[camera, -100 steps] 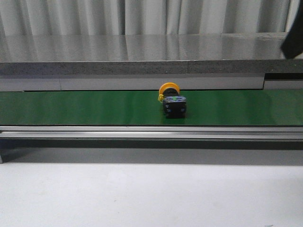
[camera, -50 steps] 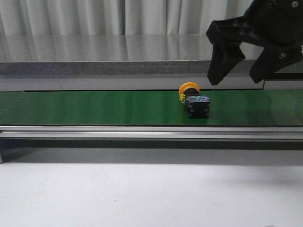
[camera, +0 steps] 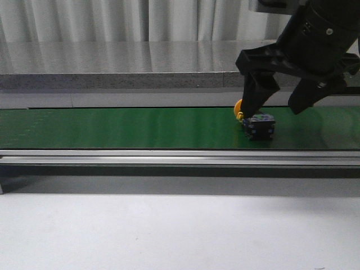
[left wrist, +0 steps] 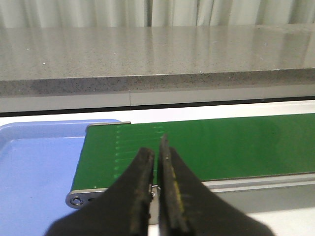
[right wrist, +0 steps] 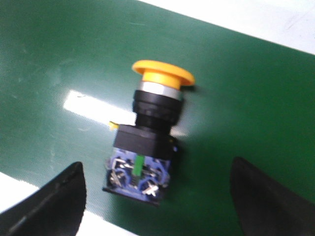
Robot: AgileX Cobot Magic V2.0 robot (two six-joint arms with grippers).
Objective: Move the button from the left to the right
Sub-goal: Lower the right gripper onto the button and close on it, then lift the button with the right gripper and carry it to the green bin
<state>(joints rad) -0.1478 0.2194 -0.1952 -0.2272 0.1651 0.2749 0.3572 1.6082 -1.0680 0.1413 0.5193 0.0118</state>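
Note:
In the front view my right gripper's fingers still hang above the button's black body (camera: 260, 128), so it is too early to close on the button. I should lower my right gripper about 3 cm first.
The button (camera: 256, 125) lies on its side on the green belt (camera: 112, 128), yellow-orange head toward the back, black body with blue and green marks toward the front. My right gripper (camera: 278, 104) hangs open just above it, one finger at its left, the other to its right. In the right wrist view the button (right wrist: 147, 142) lies between the two spread fingertips, untouched. My left gripper (left wrist: 156, 152) is shut and empty, over the belt's left end (left wrist: 93, 162); it is out of the front view.
A blue tray (left wrist: 34, 167) sits past the belt's left end. A metal rail (camera: 169, 157) runs along the belt's front edge. A grey stone ledge (camera: 140, 79) stands behind the belt. White tabletop (camera: 169, 236) lies in front.
The button has travelled right along the belt. My right gripper has come in from the upper right and dropped down over it, still open.

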